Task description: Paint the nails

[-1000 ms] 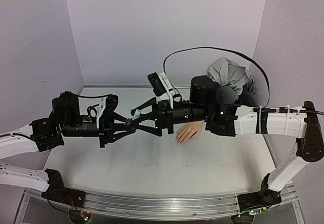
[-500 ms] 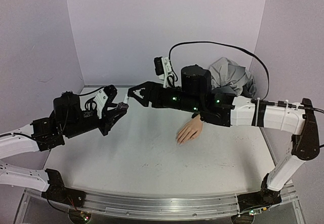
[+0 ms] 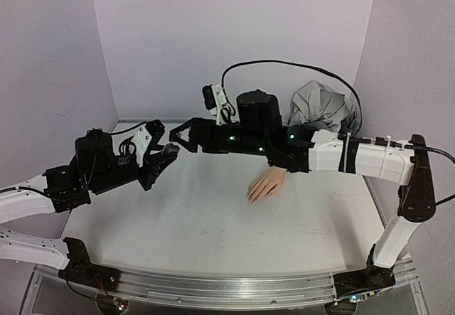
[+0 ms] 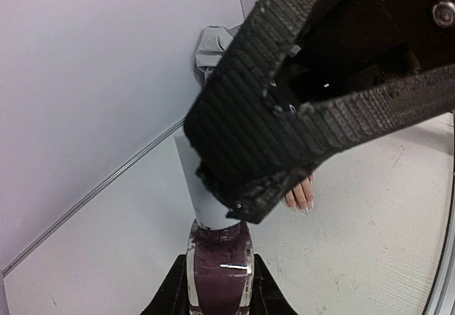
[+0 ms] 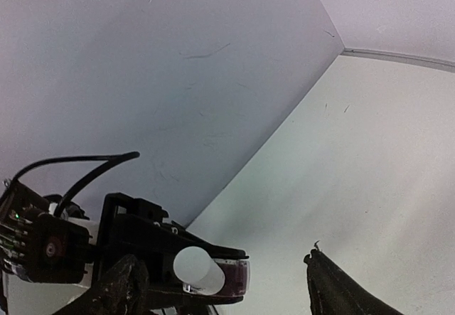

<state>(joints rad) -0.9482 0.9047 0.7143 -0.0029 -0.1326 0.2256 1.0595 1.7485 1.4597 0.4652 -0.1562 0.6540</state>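
The right gripper grabs the white cap [image 5: 197,267] by its sides next. That leaves the cap's bottle end free to paint the nails.
My left gripper [image 3: 169,153] is shut on a small bottle [image 4: 219,258] of dark maroon polish with a white cap [image 4: 202,194], held above the table's left part. My right gripper [image 3: 179,136] stands open just beyond that cap. One of its ribbed fingers [image 4: 249,109] covers the cap's top in the left wrist view. In the right wrist view the bottle [image 5: 231,276] and cap [image 5: 197,267] sit low between my open right gripper [image 5: 227,292]. The peach mannequin hand [image 3: 267,184] lies palm down mid-table. Its pale nails [image 4: 304,207] show past the right finger.
A crumpled grey cloth [image 3: 323,105] lies at the back right, by the hand's dark sleeve. A black cable [image 3: 298,65] arcs over the right arm. Lilac walls close the table [image 3: 213,237] on three sides.
The two grippers met low over the table a second ago. My right gripper has since lifted away towards the back and opened wider. My left gripper has drawn back left with the bottle.
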